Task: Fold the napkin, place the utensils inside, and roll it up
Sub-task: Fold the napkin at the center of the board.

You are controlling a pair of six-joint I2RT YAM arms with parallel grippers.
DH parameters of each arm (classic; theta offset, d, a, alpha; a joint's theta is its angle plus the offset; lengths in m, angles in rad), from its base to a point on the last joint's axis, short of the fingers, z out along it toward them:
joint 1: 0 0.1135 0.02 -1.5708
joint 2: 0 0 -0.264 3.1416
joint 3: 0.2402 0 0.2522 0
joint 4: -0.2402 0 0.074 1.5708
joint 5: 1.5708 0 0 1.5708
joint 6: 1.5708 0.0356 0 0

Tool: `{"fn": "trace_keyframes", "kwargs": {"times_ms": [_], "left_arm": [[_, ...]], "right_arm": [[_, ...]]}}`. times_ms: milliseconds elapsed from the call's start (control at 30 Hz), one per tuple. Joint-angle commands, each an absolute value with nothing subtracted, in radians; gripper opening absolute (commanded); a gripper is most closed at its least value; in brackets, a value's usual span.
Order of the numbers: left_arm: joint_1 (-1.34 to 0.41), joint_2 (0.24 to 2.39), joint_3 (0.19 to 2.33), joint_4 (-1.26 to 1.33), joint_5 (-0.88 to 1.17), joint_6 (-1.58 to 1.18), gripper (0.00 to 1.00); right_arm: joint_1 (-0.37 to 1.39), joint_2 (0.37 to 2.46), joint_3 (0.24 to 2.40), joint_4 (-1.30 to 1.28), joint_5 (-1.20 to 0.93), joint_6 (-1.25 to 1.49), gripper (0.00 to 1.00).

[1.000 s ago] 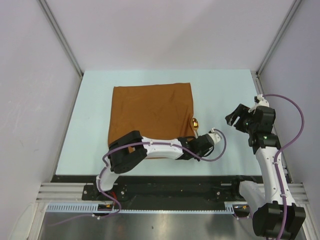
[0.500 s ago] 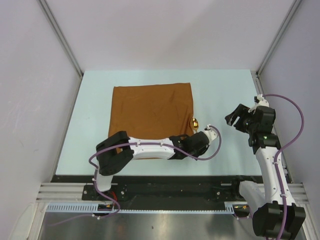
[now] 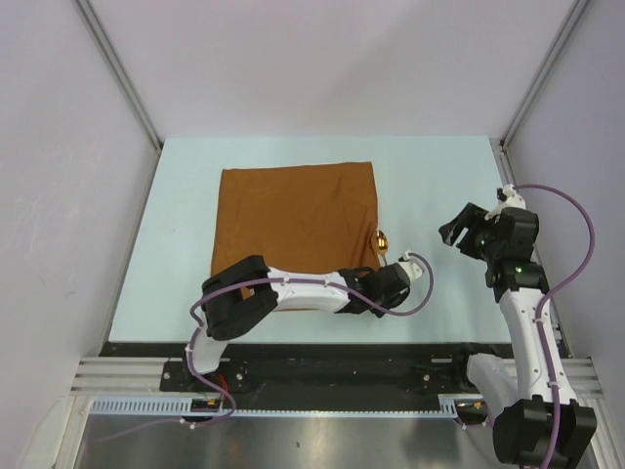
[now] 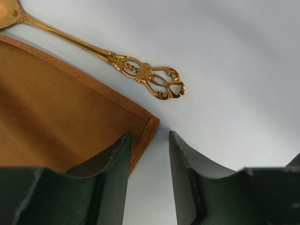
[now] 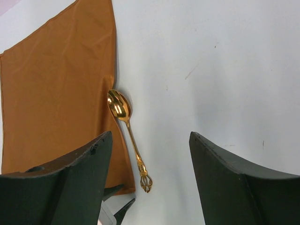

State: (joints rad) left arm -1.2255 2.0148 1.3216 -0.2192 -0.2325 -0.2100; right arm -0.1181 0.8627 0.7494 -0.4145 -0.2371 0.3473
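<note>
The left gripper grabs the near corner of the napkin (image 3: 293,220) beside the spoon's handle next, to fold the napkin diagonally to the opposite corner.
The rust-orange napkin (image 3: 293,220) lies flat on the pale table. The gold spoon (image 3: 382,244) lies along its right edge, bowl far, handle near. In the left wrist view my left gripper (image 4: 149,136) is open and low at the napkin's near right corner (image 4: 145,123): one finger is over the cloth, the other over bare table, and the spoon's ornate handle (image 4: 150,77) lies just ahead. In the top view the left gripper (image 3: 379,276) sits at that corner. My right gripper (image 3: 454,233) is wide open and empty, raised to the right of the spoon (image 5: 126,126) and napkin (image 5: 56,84).
The table (image 3: 439,176) is bounded by white walls at the back and sides and a metal rail at the near edge. The left arm lies across the napkin's near edge. The left gripper's fingertips (image 5: 117,201) show low in the right wrist view.
The left arm's elbow swung left and then back right while its gripper stayed at the napkin's near right corner. The right arm, napkin and spoon have hardly moved.
</note>
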Motion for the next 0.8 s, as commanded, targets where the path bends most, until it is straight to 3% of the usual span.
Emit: {"fn": "trace_keyframes", "kwargs": {"times_ms": [0,767], "left_arm": [[-1.22,2.022,1.359,-0.195,-0.241,-0.216,0.44],[-1.2,2.071,1.404,-0.321,-0.287,-0.321,0.41]], "right_arm": [[-0.124,0.848,0.762,-0.411,-0.25,0.356,0.72],[-0.123,0.864,0.762,-0.403,-0.25,0.35,0.73]]}}
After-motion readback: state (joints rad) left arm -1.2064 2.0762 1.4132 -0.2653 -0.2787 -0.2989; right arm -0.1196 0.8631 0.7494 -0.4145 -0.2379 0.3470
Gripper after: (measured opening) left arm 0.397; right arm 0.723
